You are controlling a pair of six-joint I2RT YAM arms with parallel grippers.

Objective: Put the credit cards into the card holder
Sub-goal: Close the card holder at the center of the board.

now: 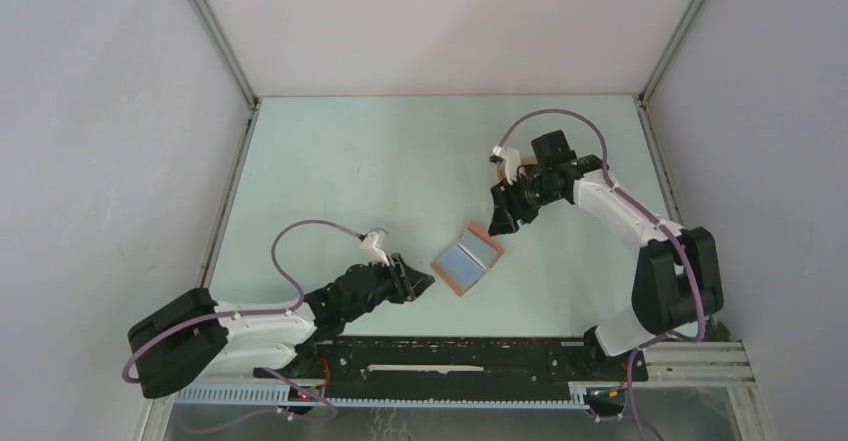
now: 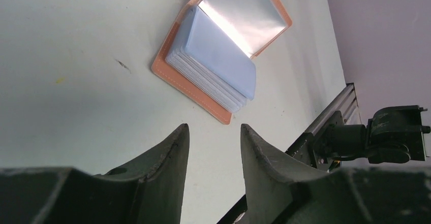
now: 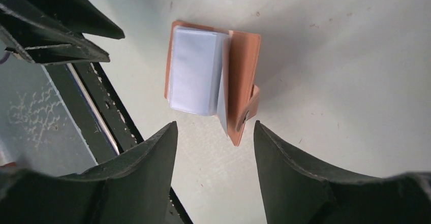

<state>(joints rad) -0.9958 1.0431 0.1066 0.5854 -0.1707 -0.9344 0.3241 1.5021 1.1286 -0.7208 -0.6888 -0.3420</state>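
Note:
The card holder still lies open, and its cover needs to be folded over the pale sleeves. My right gripper should grab the card holder by its upright leather flap (image 1: 497, 243) (image 3: 249, 107) next.
The card holder (image 1: 466, 259) lies open on the pale green table between the two arms, reddish-brown outside with pale blue-grey sleeves fanned up inside. In the left wrist view the card holder (image 2: 213, 56) sits just beyond my left gripper (image 2: 213, 127), which is open and empty. My left gripper (image 1: 427, 282) is a little to the holder's left. My right gripper (image 1: 498, 225) hovers at its far right corner. In the right wrist view that gripper (image 3: 215, 125) is open with nothing between its fingers, and the card holder (image 3: 203, 71) lies just ahead with its clasp tab nearest. No credit cards are in view.
A tan object (image 1: 503, 168) peeks out behind the right wrist. A black rail (image 1: 450, 356) runs along the near table edge. Grey walls and metal posts enclose the table on three sides. The left arm's fingers (image 3: 51, 26) show at the top left of the right wrist view.

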